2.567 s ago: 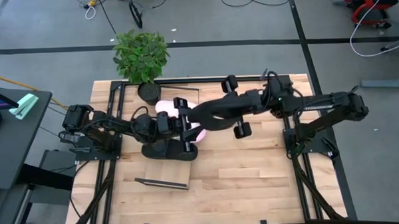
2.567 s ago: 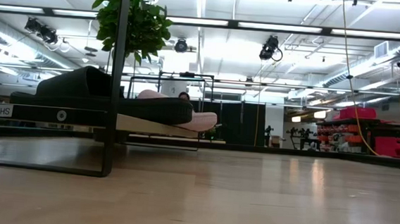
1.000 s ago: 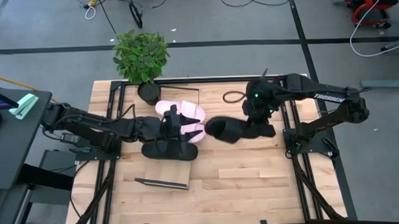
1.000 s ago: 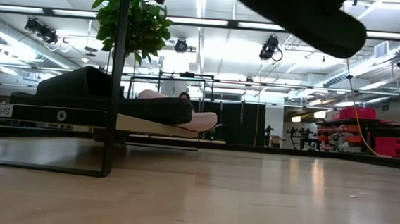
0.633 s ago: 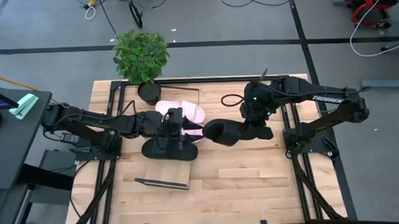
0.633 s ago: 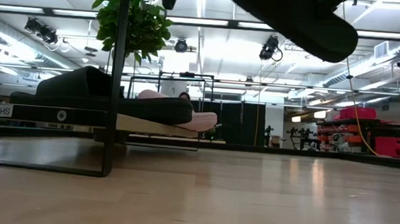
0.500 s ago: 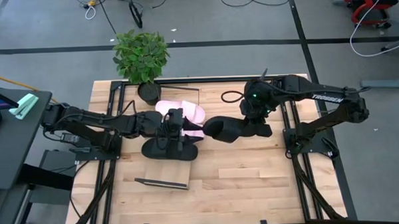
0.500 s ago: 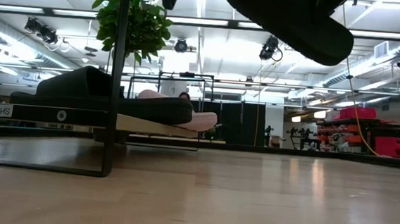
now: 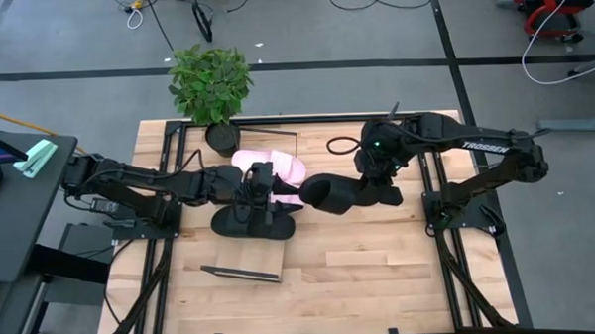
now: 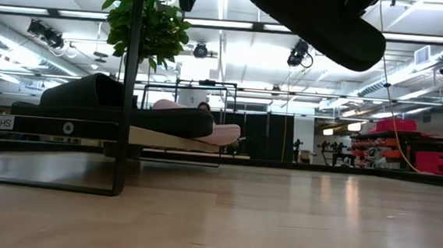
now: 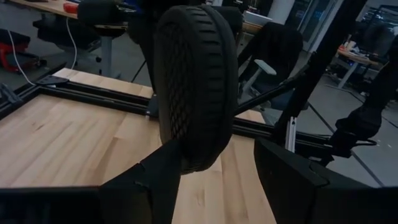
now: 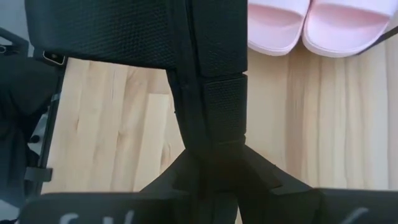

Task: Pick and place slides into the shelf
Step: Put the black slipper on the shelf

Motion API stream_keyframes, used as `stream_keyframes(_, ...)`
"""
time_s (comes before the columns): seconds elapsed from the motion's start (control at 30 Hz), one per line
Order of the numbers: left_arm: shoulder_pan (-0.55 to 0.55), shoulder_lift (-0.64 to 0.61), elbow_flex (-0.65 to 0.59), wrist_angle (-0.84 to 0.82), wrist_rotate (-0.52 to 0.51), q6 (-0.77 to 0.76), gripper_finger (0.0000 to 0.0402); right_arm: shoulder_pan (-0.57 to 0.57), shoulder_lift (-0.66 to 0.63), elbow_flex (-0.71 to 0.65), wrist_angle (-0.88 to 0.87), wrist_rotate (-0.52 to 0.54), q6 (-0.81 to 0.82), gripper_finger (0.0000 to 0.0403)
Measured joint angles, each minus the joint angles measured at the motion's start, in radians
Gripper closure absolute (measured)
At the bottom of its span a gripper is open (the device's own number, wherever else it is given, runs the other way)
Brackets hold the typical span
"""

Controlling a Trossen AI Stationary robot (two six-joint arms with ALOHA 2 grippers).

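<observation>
The black slide is held. My left gripper will next grip it by its treaded sole's edge [image 9: 310, 191] to put it on the shelf [image 9: 256, 254] beside its match.
My right gripper [image 9: 378, 187] is shut on a black slide [image 9: 333, 194] in the air just right of the shelf [image 9: 256, 254]. The slide also shows at the top of the low view [image 10: 322, 22]. Two pale pink slides [image 9: 268, 168] and a second black slide [image 9: 250, 223] lie soles down on the shelf board. My left gripper [image 9: 268, 188] hovers open over the shelf, facing the held slide's toe end. In the left wrist view the slide's treaded sole [image 11: 196, 81] stands ahead of the open fingers. I cannot tell whether they touch it. My right gripper pinches the black slide's sole [image 12: 214, 118] edge-on between its two fingers, near the heel end. The strap [image 12: 124, 31] stands out to one side ahead of the fingers. The slide is lifted clear of the table, its toe end toward the table's left.
A potted plant [image 9: 210, 86] stands at the table's far left, behind the shelf. The shelf's dark frame post [image 10: 130, 86] rises at its near end. A dark cable loop [image 9: 346, 143] hangs from my right arm above the far tabletop. Bare wood [image 9: 361, 274] lies near and to the right.
My right gripper has carried the black slide toward the table's left, toward the shelf and my left gripper, still clear of the table. The slides on the shelf have stayed put.
</observation>
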Motion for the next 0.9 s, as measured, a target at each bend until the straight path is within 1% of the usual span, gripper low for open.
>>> stream_keyframes(0.53, 0.000, 0.000, 0.000, -0.003, -0.013, -0.018, 0.0190, 0.023, 0.065, 0.000, 0.020, -0.001, 0.002, 0.0330)
stream_keyframes(0.77, 0.000, 0.000, 0.000, -0.001, -0.030, -0.017, 0.0206, 0.047, 0.067, 0.000, 0.066, 0.000, 0.004, 0.0330)
stream_keyframes(0.9, 0.000, 0.000, 0.000, -0.006, -0.058, 0.003, 0.0227, 0.059, 0.067, 0.000, 0.065, 0.001, 0.005, 0.0330)
